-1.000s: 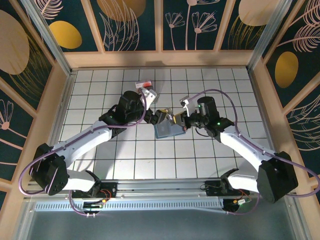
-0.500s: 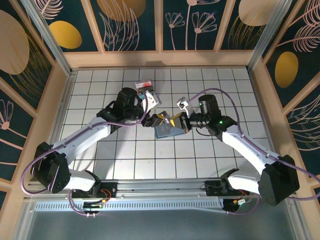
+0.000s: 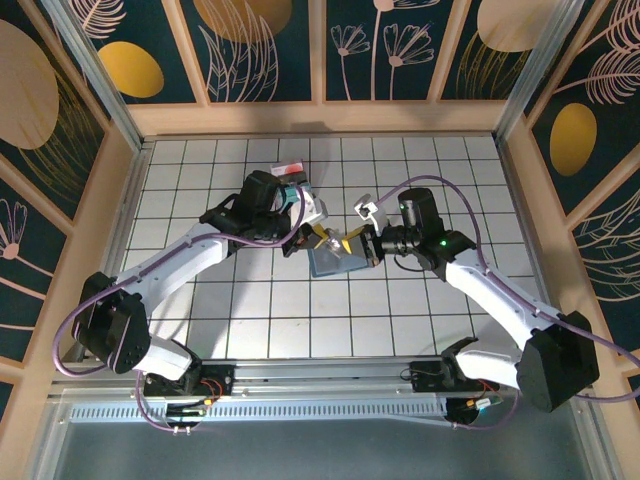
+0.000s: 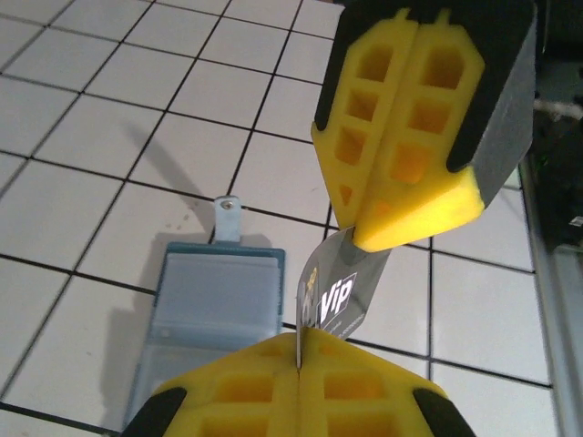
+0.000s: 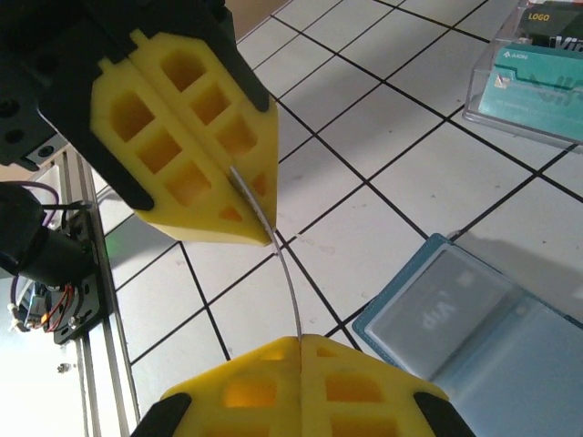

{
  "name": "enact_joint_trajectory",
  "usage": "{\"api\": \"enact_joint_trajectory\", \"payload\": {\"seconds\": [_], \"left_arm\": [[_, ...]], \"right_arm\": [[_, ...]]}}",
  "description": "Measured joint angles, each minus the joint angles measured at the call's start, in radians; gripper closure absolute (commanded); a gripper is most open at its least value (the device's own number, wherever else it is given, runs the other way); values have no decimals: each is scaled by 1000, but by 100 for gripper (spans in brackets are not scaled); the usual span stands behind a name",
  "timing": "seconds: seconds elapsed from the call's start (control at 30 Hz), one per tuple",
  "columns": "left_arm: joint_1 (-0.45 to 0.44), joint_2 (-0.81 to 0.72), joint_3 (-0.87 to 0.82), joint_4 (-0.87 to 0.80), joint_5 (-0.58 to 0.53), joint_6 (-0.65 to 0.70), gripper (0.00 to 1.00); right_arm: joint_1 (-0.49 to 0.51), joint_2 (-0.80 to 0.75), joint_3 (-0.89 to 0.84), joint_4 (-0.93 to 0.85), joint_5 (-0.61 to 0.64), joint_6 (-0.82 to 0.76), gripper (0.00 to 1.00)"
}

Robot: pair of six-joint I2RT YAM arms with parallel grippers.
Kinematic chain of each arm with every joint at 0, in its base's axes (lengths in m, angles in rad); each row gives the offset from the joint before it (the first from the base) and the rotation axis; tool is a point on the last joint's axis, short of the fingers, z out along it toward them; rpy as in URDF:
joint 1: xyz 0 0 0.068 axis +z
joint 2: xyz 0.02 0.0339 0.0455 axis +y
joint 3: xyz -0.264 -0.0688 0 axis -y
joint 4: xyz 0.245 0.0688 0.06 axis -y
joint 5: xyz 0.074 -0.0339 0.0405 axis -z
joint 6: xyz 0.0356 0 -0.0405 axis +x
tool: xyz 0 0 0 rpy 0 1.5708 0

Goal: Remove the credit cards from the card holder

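My left gripper is staying closed on the card's other end. My right gripper is ready to open now and needs to do so.
A grey credit card (image 4: 344, 289) printed "Vip" hangs above the tiles, pinched at both ends. My left gripper (image 4: 299, 344) is shut on its near edge, and my right gripper (image 4: 363, 217) is shut on the opposite corner. In the right wrist view the card (image 5: 290, 278) shows edge-on and bowed between my right gripper (image 5: 301, 348) and my left gripper (image 5: 262, 229). The slate-blue card holder (image 4: 214, 305) lies open and flat on the tiles just below. Another "Vip" card (image 5: 448, 308) shows through the card holder's (image 5: 510, 364) clear pocket. From above, both grippers (image 3: 320, 237) (image 3: 352, 243) meet over the holder (image 3: 333, 264).
A small clear plastic box (image 5: 533, 77) with teal and red cards inside stands beyond the holder, partly behind the left arm in the top view (image 3: 292, 168). Wooden walls ring the white tiled floor (image 3: 200, 180). Open tiles lie to the left, right and front.
My left gripper has moved in and shut on the free end of the card held by my right gripper. The right gripper lifted the card slightly off the holder.
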Motion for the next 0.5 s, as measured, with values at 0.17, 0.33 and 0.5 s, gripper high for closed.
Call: {"api": "enact_joint_trajectory", "payload": {"seconds": [0.17, 0.33, 0.5], "left_arm": [[1, -26, -16, 5, 3, 0, 100], [-3, -116, -114, 97, -4, -40, 100], [-3, -219, -235, 243, -29, -150, 100]], "right_arm": [[0, 0, 0, 14, 3, 6, 86], [5, -23, -1, 62, 31, 32, 52], [5, -140, -62, 160, 111, 75, 40]]}}
